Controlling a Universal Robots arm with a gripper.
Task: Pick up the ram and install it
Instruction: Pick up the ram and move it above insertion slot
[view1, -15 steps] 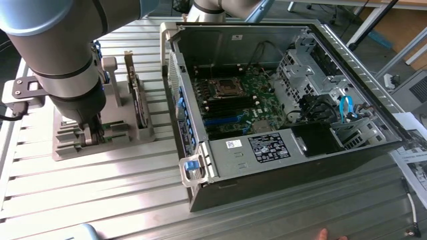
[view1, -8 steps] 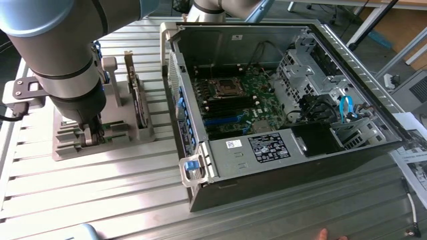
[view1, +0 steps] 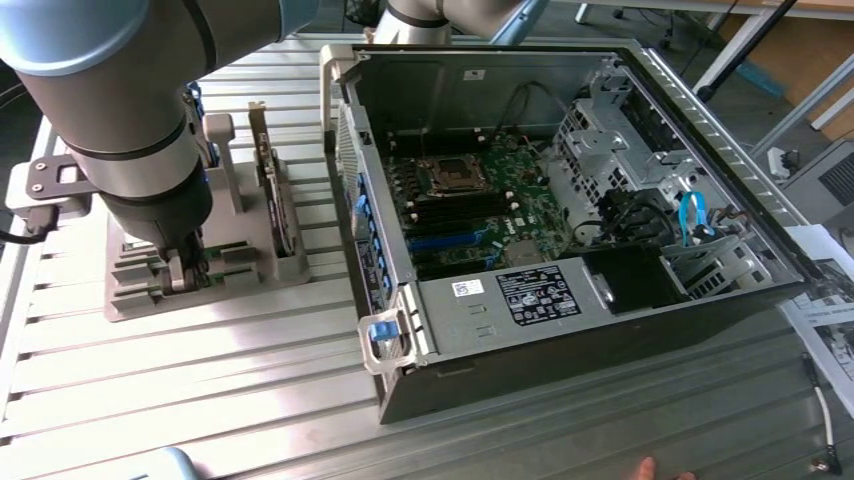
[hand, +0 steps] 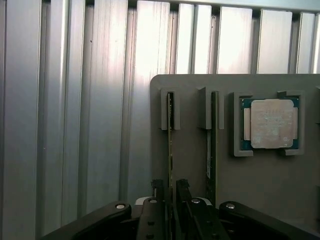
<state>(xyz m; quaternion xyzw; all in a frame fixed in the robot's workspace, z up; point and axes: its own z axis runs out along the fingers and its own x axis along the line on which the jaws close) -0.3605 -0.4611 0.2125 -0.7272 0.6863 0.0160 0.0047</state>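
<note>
Holder posts hold the ram at its ends, so the robot's gripper should next grab it by its bare middle part, where both sides are open.
Two ram sticks stand edge-on in slots of a grey holder block (hand: 260, 190): one ram (hand: 170, 140) and a second ram (hand: 212, 145) beside it. My gripper (hand: 170, 189) is lowered over the first one, with a dark finger on either side of its thin green edge and small gaps showing, so the jaws are open. In the exterior view my gripper (view1: 182, 272) reaches down into the holder (view1: 147, 300) at the exterior view's left, beside the open computer case (view1: 441, 330). The motherboard (view1: 501, 170) lies inside the case, with its long black memory slots (view1: 461, 212).
A square silver processor (hand: 270, 123) sits in its own recess of the holder. A dark expansion card (view1: 276, 195) stands upright in the holder, at its side nearest the case. The ribbed metal table (view1: 200, 400) spreads around. A fingertip (view1: 649, 466) shows at the front edge.
</note>
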